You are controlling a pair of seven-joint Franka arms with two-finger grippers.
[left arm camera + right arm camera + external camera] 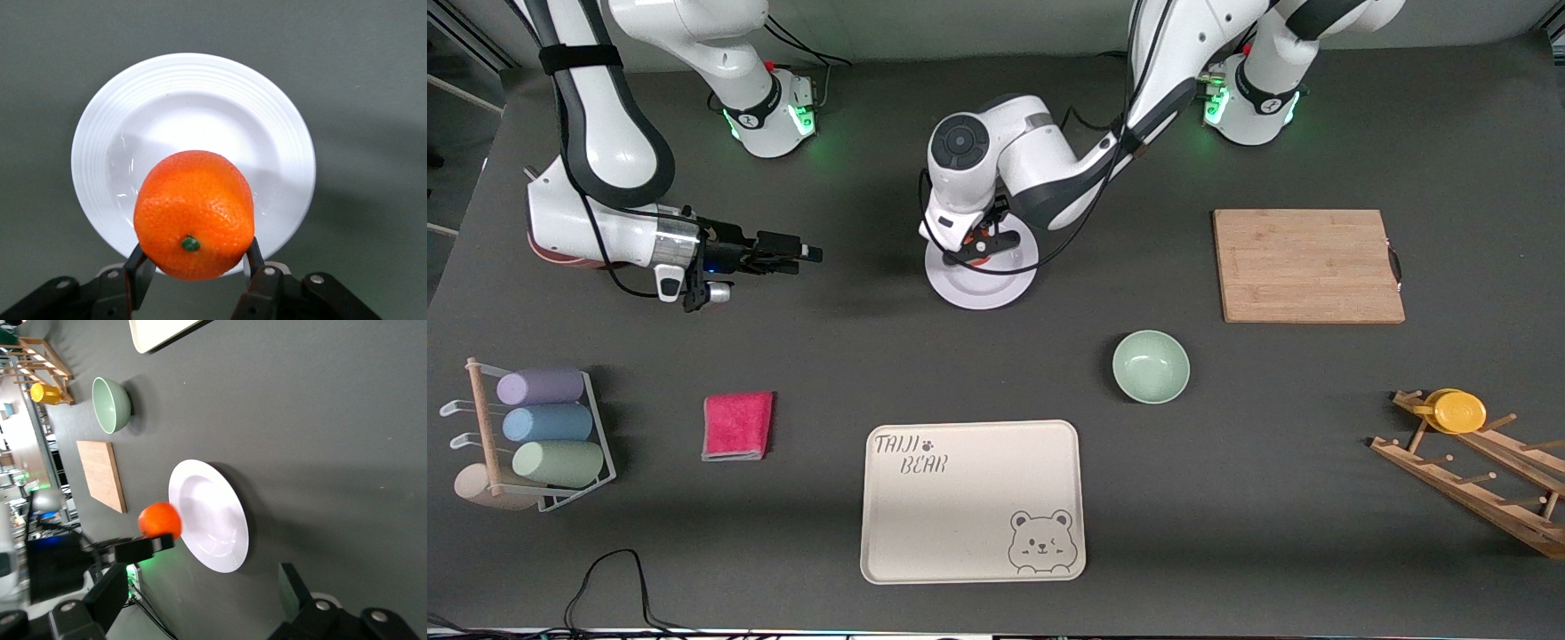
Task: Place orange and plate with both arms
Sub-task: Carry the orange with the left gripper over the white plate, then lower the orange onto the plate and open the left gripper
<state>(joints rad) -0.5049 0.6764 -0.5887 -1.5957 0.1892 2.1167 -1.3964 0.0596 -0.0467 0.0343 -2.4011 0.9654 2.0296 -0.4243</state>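
The orange (193, 207) hangs above the plate (190, 123) in the left wrist view. My left gripper keeps holding the orange for now, until the orange is lower.
The pale plate (983, 286) lies on the dark table in the middle, toward the robots' bases. My left gripper (980, 248) is over the plate, shut on the orange (979, 258). In the left wrist view the orange (193, 210) sits between the left gripper's (198, 261) two fingers, above the plate (193, 110). My right gripper (802, 253) is open and empty, above the table beside the plate, toward the right arm's end. The right wrist view shows the plate (213, 513), the orange (160, 520) and my right gripper (200, 590) with its fingers wide apart.
A mint-green bowl (1151, 365) and a beige bear-printed tray (972, 500) lie nearer the front camera. A wooden board (1307, 265) and a wooden rack with a yellow mug (1458, 412) are toward the left arm's end. A pink cloth (737, 426) and a rack of cups (543, 427) are toward the right arm's end.
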